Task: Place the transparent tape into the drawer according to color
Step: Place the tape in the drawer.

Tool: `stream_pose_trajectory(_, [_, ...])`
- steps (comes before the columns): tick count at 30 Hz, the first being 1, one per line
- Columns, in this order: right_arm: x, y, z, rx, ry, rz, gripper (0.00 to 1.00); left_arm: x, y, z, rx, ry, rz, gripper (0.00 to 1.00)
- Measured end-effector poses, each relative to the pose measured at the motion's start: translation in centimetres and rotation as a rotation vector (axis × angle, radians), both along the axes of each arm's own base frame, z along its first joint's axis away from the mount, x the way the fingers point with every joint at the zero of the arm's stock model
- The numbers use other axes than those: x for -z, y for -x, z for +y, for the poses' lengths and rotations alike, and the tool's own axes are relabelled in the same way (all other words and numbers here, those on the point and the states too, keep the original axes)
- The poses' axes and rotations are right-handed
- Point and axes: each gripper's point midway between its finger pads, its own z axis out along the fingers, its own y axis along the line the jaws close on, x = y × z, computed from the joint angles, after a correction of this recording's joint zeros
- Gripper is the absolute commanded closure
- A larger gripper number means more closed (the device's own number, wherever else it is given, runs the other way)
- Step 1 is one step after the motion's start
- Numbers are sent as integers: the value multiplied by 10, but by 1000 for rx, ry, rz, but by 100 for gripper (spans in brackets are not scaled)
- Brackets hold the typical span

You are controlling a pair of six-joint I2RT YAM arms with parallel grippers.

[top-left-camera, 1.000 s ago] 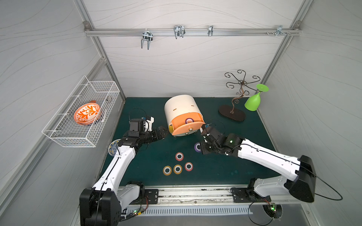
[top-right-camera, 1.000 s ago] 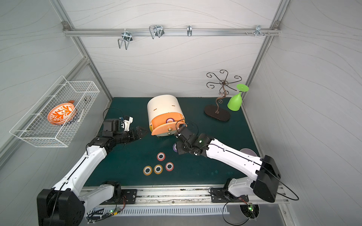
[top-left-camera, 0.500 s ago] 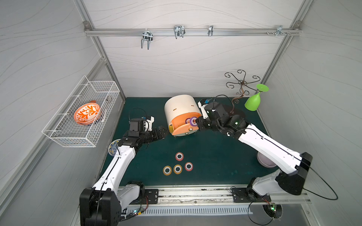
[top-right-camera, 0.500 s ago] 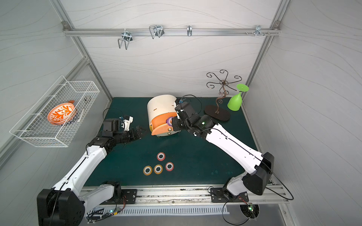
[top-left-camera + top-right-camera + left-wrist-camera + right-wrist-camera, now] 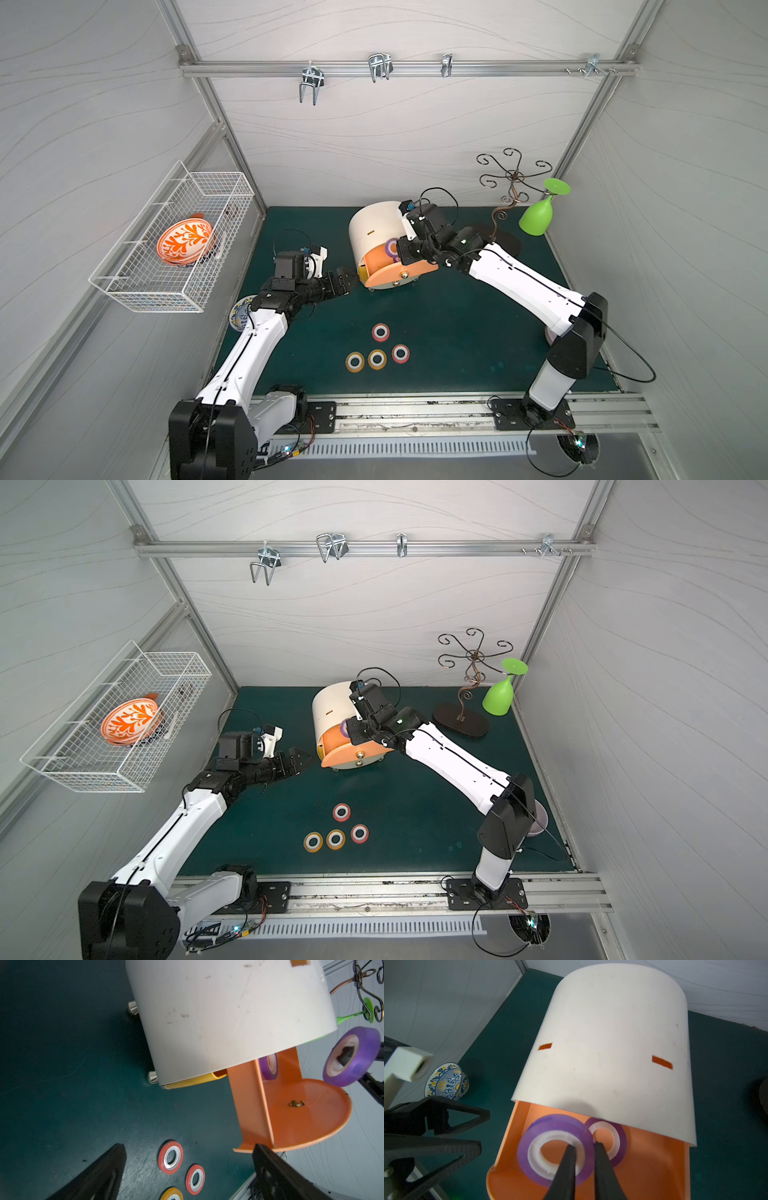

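Observation:
My right gripper should release the purple roll: its lower edge is over the orange drawer's bottom, inside the drawer's sides.
My right gripper is shut on a purple transparent tape roll, one finger through its white core, and holds it over the open orange drawer of the white round cabinet. A second purple roll lies flat in that drawer. In both top views two red rolls and two orange rolls lie on the green mat nearer the front. My left gripper is open and empty, just left of the drawer's front.
A yellow drawer shows under the orange one. A blue patterned bowl sits by my left arm. A wire basket with an orange plate hangs on the left wall. A metal stand and green glass stand back right.
My right arm has lifted the purple roll from the mat and carried it back over the orange drawer. The left arm has stayed where it was.

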Motion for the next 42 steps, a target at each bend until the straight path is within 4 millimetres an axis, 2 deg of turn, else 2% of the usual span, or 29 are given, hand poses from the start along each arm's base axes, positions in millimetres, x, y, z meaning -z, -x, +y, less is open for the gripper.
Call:
stream_pose_trajectory(3, [1, 1, 1, -14, 4, 0, 65, 0, 0, 0, 0, 0, 0, 1])
stream_pose_trajectory(5, [3, 2, 2, -24, 4, 2, 56, 0, 0, 0, 0, 0, 0, 0])
stream_pose_trajectory(13, [11, 7, -3, -37, 11, 0, 36, -1, -1, 0, -5, 0, -1, 0])
stream_pose_trajectory(18, [-8, 23, -14, -44, -23, -36, 15, -16, -8, 3, -25, -4, -34, 0])
stream_pose_trajectory(22, [-28, 42, -19, -61, -56, -79, 3, -33, -18, 4, -36, -6, -75, 0])
stream_pose_trajectory(26, [-32, 64, -18, -93, -72, -90, 1, -44, -34, 4, -48, -3, -93, 0])
stream_pose_trajectory(29, [-16, 77, -20, -102, -62, -63, 1, -50, -49, 4, -54, 0, -99, 0])
stream_pose_trajectory(37, [25, 88, -38, -65, -25, 5, 1, -66, -87, 0, -56, -14, -115, 5])
stream_pose_trajectory(42, [36, 88, -41, -41, -27, 16, 1, -72, -103, -15, -26, -30, -126, 10])
